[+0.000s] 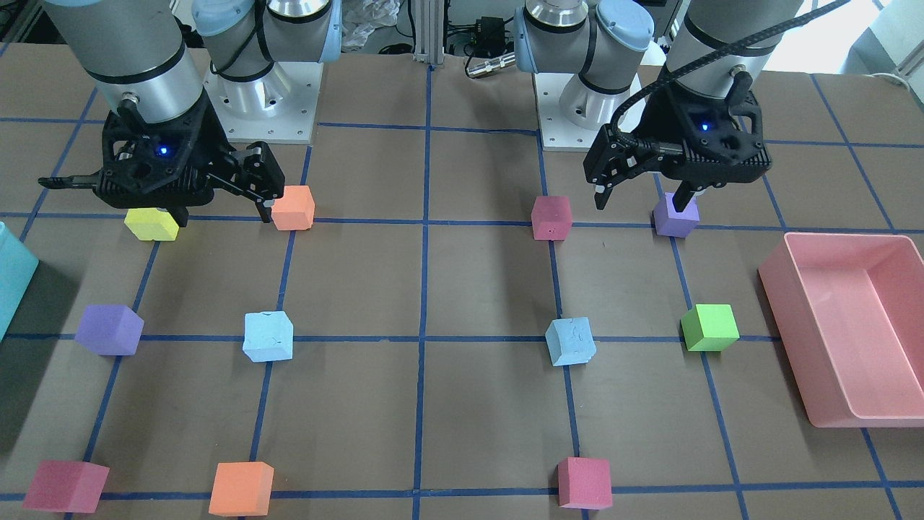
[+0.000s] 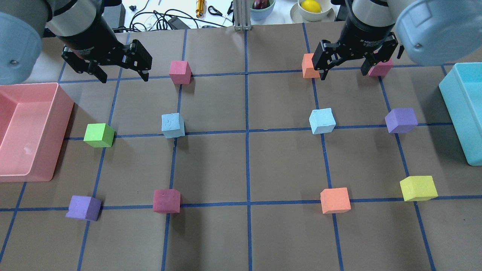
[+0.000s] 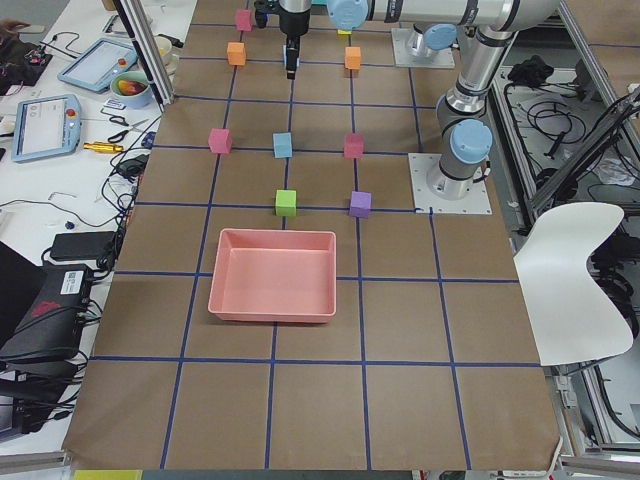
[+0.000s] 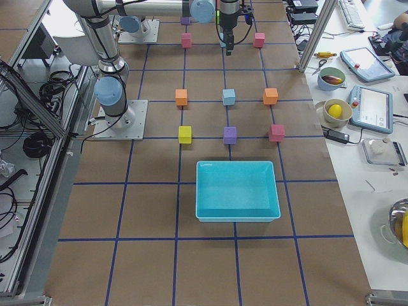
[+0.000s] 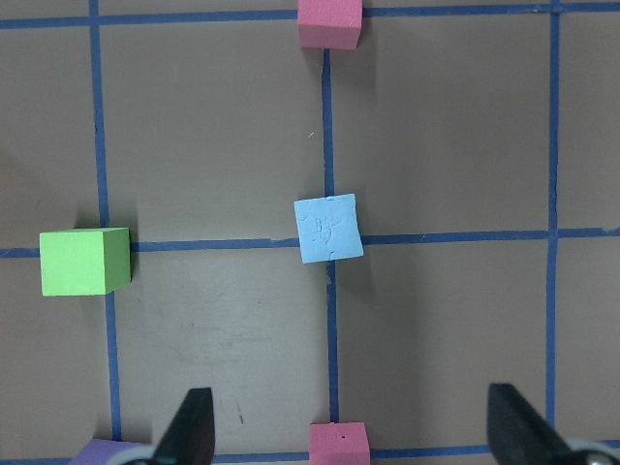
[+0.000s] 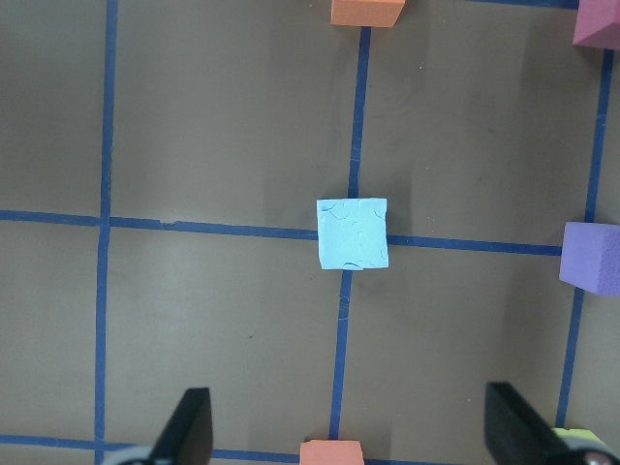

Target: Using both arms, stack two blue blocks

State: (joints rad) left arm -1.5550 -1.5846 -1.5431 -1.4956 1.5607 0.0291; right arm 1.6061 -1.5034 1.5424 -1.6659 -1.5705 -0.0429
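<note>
My right gripper grabs the first blue block by two opposite sides next, to stack the blue blocks.
Two sky-blue blocks sit apart on the table, each on a blue tape crossing. One blue block [image 2: 173,126] [image 1: 571,341] is on my left side, the other blue block [image 2: 322,121] [image 1: 268,336] on my right side. My left gripper [image 2: 123,76] [image 1: 641,204] is open and empty, held above the table; its wrist view shows the left block [image 5: 328,229] centred ahead of the open fingers [image 5: 192,426]. My right gripper [image 2: 343,74] [image 1: 224,215] is open and empty, with the right block [image 6: 352,233] centred ahead of its fingers [image 6: 189,426].
A pink bin [image 2: 60,150] stands at the left edge and a teal bin [image 2: 457,109] at the right edge. Other cubes lie on the grid: green [image 2: 99,135], purple [image 2: 401,120], crimson [image 2: 166,201], orange [image 2: 335,200], yellow [image 2: 418,188], pink [image 2: 179,72].
</note>
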